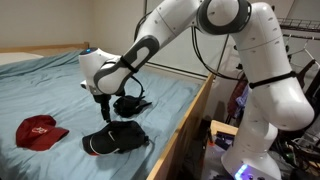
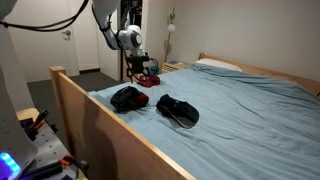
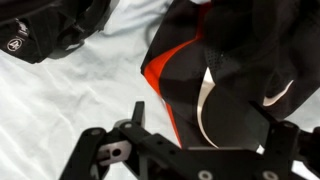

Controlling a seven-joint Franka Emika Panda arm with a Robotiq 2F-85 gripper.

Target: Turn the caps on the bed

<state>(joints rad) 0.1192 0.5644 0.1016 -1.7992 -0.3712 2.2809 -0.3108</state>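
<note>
My gripper grabs the black-and-red cap by its soft fabric [image 3: 187, 84] beside the red and white trim next, leaving the cap's brim free to turn it over.
Three caps show on the blue bed in an exterior view: a red cap [image 1: 40, 131] at the near left, a black cap [image 1: 116, 139] by the rail, and another black cap [image 1: 131, 103] beside my gripper [image 1: 101, 104]. From the opposite side, two black caps [image 2: 128, 98] [image 2: 178, 110] lie near the wooden rail, and a red cap [image 2: 148, 80] lies beyond my gripper [image 2: 141, 68]. In the wrist view my gripper [image 3: 205, 135] is open, its fingers astride a black cap with red and white trim [image 3: 225, 75]. A second black cap [image 3: 45, 35] is at the upper left.
A wooden bed rail [image 1: 185, 125] [image 2: 100, 125] runs between the bed and the robot base. A pillow [image 2: 215, 66] lies at the head of the bed. Cluttered floor and cables [image 1: 225, 150] lie beyond the rail. The blue sheet [image 2: 250, 120] stretches toward the head.
</note>
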